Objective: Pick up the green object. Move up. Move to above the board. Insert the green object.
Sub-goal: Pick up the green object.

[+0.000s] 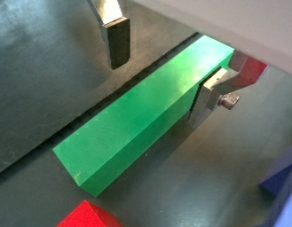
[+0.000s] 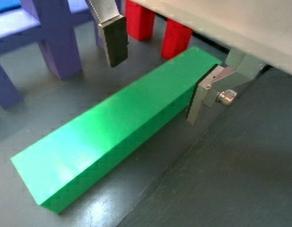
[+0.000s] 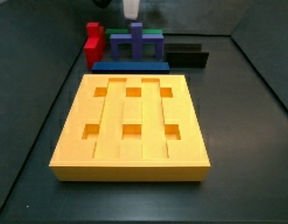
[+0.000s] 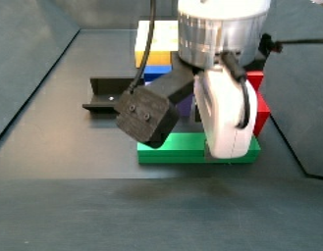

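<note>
The gripper needs to hold the green object by its long sides near the middle next, so that it can insert the object into the board.
The green object (image 1: pixel 142 120) is a long plain green bar lying flat on the dark floor; it also shows in a wrist view (image 2: pixel 118 146) and as a green strip in a side view (image 4: pixel 177 149). My gripper (image 1: pixel 160 89) is open and straddles one end of the bar. One finger (image 1: pixel 117 40) stands clear of the bar's side, the opposite finger (image 1: pixel 212 93) is close against it. The gripper also shows in a wrist view (image 2: pixel 155 89). The yellow-orange board (image 3: pixel 108 118) with six square holes lies in the foreground of a side view, apart from the bar.
A red block and a purple block (image 2: pixel 53 40) stand just beyond the bar. A blue flat bar (image 3: pixel 129 66) lies between the board and the green bar. The dark fixture (image 4: pixel 111 96) stands beside them. Dark walls enclose the floor.
</note>
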Robot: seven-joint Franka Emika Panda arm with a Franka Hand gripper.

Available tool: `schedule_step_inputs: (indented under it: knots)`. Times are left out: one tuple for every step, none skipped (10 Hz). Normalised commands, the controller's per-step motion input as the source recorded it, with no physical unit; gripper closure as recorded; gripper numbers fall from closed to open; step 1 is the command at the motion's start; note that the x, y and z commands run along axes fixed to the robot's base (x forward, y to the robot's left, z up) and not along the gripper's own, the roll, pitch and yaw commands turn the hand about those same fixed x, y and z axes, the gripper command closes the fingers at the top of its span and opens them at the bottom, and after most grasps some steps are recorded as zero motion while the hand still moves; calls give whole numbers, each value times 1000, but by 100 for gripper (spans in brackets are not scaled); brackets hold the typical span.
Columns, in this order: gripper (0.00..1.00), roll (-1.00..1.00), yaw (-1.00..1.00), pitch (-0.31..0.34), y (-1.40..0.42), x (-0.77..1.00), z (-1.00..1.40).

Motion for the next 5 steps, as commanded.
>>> schedule_step_inputs:
  knots:
    - [0, -111, -174, -94, 54, -9, -231]
    - [0, -99, -106, -60, 0, 0, -166]
    - [0, -107, -114, -73, 0, 0, -186]
    - [0, -113, -109, -97, 0, 0, -249]
    - [0, -131, -80, -129, 0, 0, -260]
